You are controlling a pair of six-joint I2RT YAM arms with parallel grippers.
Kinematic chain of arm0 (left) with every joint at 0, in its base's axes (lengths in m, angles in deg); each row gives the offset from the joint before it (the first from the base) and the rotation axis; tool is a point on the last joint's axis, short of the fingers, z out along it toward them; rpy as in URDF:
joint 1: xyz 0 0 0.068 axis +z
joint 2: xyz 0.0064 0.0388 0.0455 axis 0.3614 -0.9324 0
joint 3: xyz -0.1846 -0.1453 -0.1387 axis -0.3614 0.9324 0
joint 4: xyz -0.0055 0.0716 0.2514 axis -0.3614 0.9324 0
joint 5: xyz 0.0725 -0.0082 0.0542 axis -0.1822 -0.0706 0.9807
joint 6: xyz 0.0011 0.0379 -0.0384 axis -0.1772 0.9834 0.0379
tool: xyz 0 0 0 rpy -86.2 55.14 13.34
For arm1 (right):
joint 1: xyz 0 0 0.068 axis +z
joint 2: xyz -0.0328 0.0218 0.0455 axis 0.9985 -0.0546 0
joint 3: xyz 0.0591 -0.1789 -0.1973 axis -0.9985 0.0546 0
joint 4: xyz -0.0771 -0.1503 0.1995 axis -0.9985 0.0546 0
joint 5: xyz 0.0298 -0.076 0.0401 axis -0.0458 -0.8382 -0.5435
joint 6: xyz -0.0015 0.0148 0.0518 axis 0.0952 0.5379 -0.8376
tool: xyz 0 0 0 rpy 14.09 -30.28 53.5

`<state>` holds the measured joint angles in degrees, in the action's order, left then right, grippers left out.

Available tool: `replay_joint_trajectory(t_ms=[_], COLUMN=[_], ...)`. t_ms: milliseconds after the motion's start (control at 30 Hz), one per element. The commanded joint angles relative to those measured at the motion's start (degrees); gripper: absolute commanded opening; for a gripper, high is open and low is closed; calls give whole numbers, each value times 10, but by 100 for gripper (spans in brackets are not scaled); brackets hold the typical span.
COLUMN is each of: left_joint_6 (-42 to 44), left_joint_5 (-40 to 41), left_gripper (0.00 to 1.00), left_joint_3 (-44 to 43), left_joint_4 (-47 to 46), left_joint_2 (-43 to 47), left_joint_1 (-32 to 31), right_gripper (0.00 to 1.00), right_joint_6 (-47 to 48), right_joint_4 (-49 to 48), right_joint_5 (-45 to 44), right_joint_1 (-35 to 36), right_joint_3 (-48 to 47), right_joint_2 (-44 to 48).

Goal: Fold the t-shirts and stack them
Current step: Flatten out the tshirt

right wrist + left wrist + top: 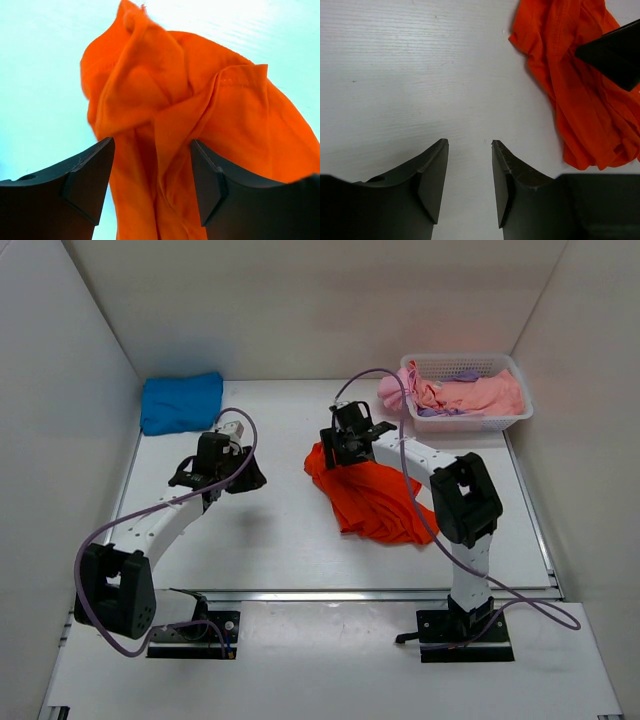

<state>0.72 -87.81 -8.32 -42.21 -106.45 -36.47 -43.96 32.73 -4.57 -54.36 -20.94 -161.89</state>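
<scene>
My left gripper grabs the crumpled orange-red t-shirt (375,495) next by an edge apart from my right gripper's folds, to spread the t-shirt for folding.
A crumpled orange-red t-shirt (375,495) lies in the middle of the table; it also shows in the left wrist view (580,95) and the right wrist view (190,110). My right gripper (338,452) is open over the shirt's far left part, its fingers (85,175) straddling folds of cloth. My left gripper (250,478) is open and empty over bare table to the left of the shirt, its fingers (432,175) apart. A folded blue t-shirt (181,401) lies at the back left. Pink and lilac t-shirts (460,392) are bunched in the basket.
A white lattice basket (470,420) stands at the back right corner. White walls close in the table on the left, back and right. Purple cables loop from both arms.
</scene>
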Motion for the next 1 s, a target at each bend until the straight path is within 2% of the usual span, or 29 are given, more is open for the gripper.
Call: replay_joint_trajectory(t_ms=[0, 133, 200, 267, 367, 433, 467, 600, 700, 800, 967], left_joint_6=[11, 11, 4, -10, -62, -109, -131, -136, -170, -205, -214], left_joint_5=[1, 0, -8, -21, -90, -136, -141, -100, -137, -153, -137], left_gripper=[51, 52, 51, 50, 50, 46, 43, 42, 40, 48, 48], left_joint_3=[10, 11, 12, 5, 5, 11, 5, -47, -67, -51, -75], left_joint_4=[-1, -5, -12, -32, -75, -150, -171, -170, -189, -244, -254], left_joint_2=[26, 23, 18, 5, -20, -43, -58, -141, -206, -239, -289], left_joint_1=[11, 8, 0, -16, -45, -70, -77, -146, -155, -159, -179], right_gripper=[59, 52, 17, 0, 0, 0, 0, 0, 0, 0, 0], right_joint_6=[-25, -49, -50, -52, -49, -50, -50, -53, -49, -43, -40], right_joint_4=[19, 68, 72, 66, 64, 55, 55, 33, 29, 29, 28], right_joint_5=[-16, -47, -40, -32, -57, -51, -43, -25, -22, -23, -25], right_joint_1=[-8, -12, -17, -18, -11, -13, -19, -24, -30, -25, -33], right_joint_3=[-41, -71, -68, -57, -40, -26, -14, 12, 15, 11, 14], right_joint_2=[-26, -50, -49, -35, -8, 8, 16, 27, 28, 27, 26])
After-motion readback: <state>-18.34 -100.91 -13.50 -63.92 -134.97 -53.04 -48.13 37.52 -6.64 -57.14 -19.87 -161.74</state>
